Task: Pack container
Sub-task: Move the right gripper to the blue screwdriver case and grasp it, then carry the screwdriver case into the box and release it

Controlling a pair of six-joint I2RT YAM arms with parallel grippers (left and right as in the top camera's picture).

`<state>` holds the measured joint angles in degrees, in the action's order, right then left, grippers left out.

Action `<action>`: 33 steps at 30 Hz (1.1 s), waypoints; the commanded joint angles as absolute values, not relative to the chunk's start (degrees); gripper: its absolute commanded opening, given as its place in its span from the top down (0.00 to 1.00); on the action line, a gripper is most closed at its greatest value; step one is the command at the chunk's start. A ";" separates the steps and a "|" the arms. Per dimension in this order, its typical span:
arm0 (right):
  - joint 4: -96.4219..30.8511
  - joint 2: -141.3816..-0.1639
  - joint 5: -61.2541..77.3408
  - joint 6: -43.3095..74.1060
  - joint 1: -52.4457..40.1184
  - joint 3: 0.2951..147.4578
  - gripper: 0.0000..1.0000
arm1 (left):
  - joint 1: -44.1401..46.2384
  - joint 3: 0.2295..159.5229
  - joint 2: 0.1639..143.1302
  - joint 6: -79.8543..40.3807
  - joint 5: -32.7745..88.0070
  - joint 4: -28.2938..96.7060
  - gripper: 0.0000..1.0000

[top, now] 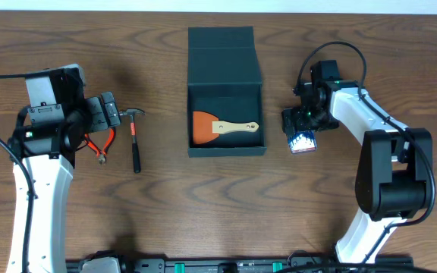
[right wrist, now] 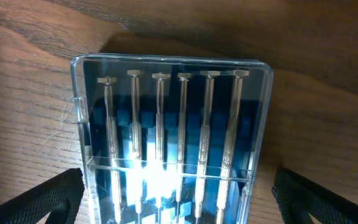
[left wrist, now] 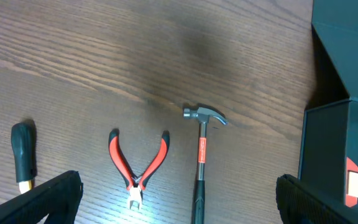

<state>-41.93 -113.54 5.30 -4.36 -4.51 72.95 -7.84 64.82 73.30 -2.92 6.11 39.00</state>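
Both fingers are at the clear case's two sides, low near the wood table, so it is time for my right gripper to close on it.
The dark teal-black container (top: 226,114) lies at the table's middle with its flap lid (top: 223,57) open toward the far side; an orange scraper with a wooden handle (top: 217,127) lies inside. Its wall shows in the left wrist view (left wrist: 337,155). My left gripper (left wrist: 176,205) is open above red-handled pliers (left wrist: 137,167) and a hammer (left wrist: 201,155); a dark-handled screwdriver (left wrist: 23,155) lies to their left. My right gripper (right wrist: 176,199) is open, its fingers straddling a clear case of precision screwdrivers (right wrist: 173,143), apart from its sides. The case lies right of the container (top: 303,142).
The pliers (top: 101,145) and hammer (top: 134,136) lie on the wood table left of the container. The left arm (top: 48,129) and the right arm (top: 370,144) stand at either side. A black rail runs along the front edge (top: 226,265).
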 commanded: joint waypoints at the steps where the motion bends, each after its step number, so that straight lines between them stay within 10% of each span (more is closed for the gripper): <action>1: -42.02 -117.58 6.22 -3.90 -5.45 72.29 0.01 | -8.08 66.24 73.43 -2.35 6.85 39.00 0.02; 6: -42.48 -118.32 5.76 -3.88 -5.45 72.29 0.21 | -8.08 66.24 73.43 -2.35 6.85 39.00 0.02; 33: -44.93 -97.93 5.69 -3.31 -7.09 77.95 0.40 | -8.08 66.24 73.43 -2.35 6.85 39.00 0.02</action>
